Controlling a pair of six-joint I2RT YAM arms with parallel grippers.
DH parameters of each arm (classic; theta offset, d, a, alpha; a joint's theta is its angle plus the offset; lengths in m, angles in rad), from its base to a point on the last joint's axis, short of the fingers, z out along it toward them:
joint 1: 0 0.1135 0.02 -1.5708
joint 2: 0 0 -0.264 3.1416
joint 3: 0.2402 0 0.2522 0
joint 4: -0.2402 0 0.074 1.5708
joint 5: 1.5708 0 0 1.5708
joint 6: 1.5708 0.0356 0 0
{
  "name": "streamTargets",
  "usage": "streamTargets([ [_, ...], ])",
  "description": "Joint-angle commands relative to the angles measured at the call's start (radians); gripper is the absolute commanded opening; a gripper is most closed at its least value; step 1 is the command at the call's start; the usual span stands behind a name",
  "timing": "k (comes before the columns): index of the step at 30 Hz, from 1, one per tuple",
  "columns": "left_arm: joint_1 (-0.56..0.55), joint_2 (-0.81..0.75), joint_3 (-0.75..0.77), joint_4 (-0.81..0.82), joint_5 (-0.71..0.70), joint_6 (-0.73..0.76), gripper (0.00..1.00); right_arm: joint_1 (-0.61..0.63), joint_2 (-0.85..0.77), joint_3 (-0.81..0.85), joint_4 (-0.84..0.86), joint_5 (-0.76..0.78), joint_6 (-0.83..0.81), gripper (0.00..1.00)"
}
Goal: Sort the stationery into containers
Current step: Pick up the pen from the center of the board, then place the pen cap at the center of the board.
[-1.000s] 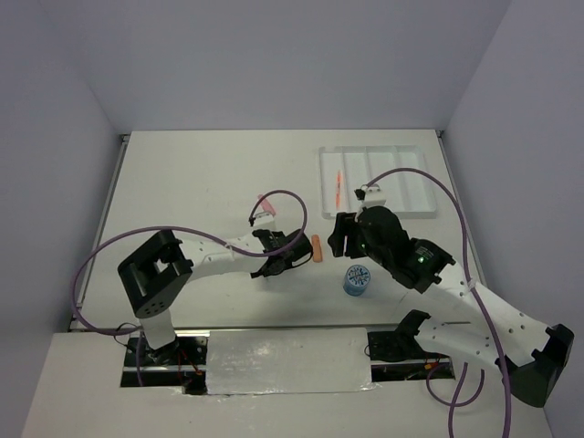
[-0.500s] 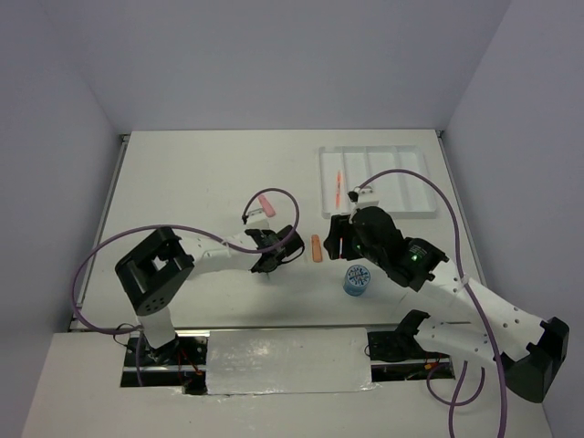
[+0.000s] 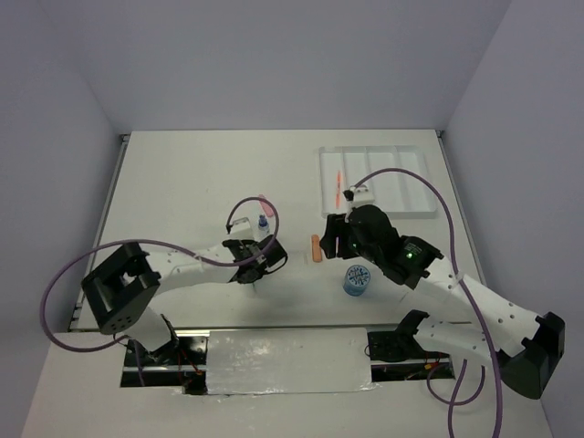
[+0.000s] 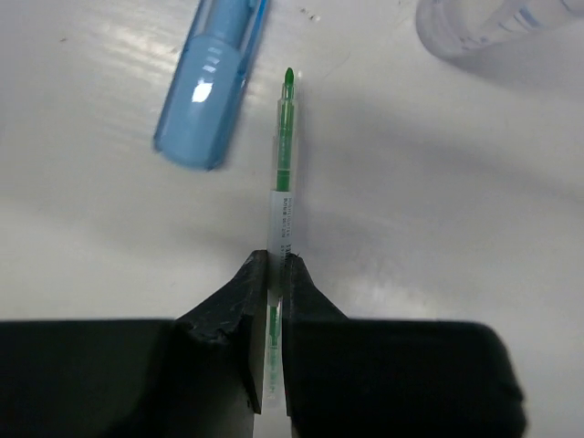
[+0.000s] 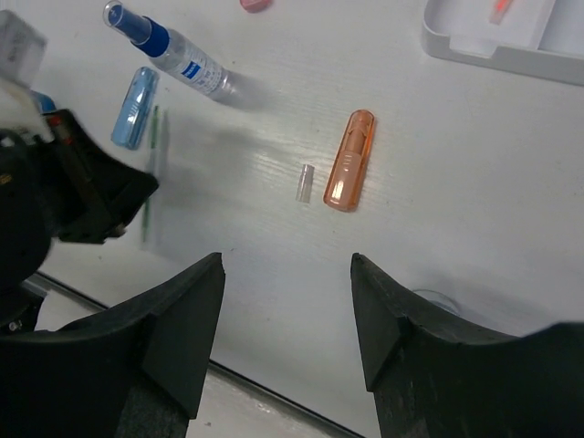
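Observation:
I next need to grab the small clear piece (image 3: 307, 258) (image 5: 305, 182) across its sides with my right gripper, so its open end stays free to cap the pen's tip.
My left gripper (image 4: 276, 260) is shut on a thin green-cored pen (image 4: 285, 173) with a whitish barrel, its tip pointing away from the fingers. A blue capsule-like piece (image 4: 212, 87) lies just left of the tip, and a blue-capped bottle (image 5: 173, 52) lies beyond. My right gripper (image 5: 287, 260) hangs open and holds nothing, above bare table near an orange capsule (image 5: 349, 160) and a small clear piece (image 5: 305, 182). The white tray (image 3: 379, 149) at the far right holds an orange pen (image 3: 338, 187). A blue tub (image 3: 357, 279) stands under the right arm.
A pink piece (image 3: 263, 199) lies beyond the bottle (image 3: 264, 222). Purple cables loop over both arms. The left gripper (image 3: 258, 258) and right gripper (image 3: 333, 235) are a short way apart, with the orange capsule (image 3: 316, 248) between them. The table's near edge runs just below the jaws.
The left gripper has kept hold of the pen while its arm swung back to the left, uncovering the bottle. The right arm has crept slightly left, its jaws still open.

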Motion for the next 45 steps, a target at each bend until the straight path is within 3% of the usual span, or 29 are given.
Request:
streamTargets([
  [1, -0.037, -0.156, -0.004, -0.107, -0.034, 0.011, 0.0, 0.009, 0.07, -0.012, 0.067, -0.01, 0.014, 0.64],
  [6, -0.135, -0.384, 0.05, -0.225, -0.118, 0.156, 0.0, 0.019, 0.24, 0.008, 0.104, -0.002, 0.06, 0.6],
  [11, -0.169, -0.613, 0.07, -0.293, -0.106, 0.308, 0.0, 0.044, 0.412, 0.045, 0.165, -0.016, 0.079, 0.45],
  [15, -0.169, -0.797, 0.099, -0.343, -0.068, 0.42, 0.0, 0.074, 0.588, 0.109, 0.173, -0.013, 0.079, 0.44],
  [20, -0.169, -0.916, 0.168, -0.431, 0.003, 0.495, 0.0, 0.074, 0.729, 0.178, 0.157, 0.012, 0.079, 0.44],
  [30, -0.169, -1.05, 0.117, -0.428, 0.052, 0.542, 0.0, 0.078, 0.812, 0.243, 0.117, 0.053, 0.068, 0.44],
  [40, -0.169, -1.037, 0.111, -0.425, 0.058, 0.545, 0.0, 0.062, 0.843, 0.241, 0.122, 0.058, 0.054, 0.42],
  [45, -0.169, -1.027, 0.111, -0.422, 0.058, 0.545, 0.0, 0.058, 0.861, 0.246, 0.124, 0.04, 0.054, 0.23],
])
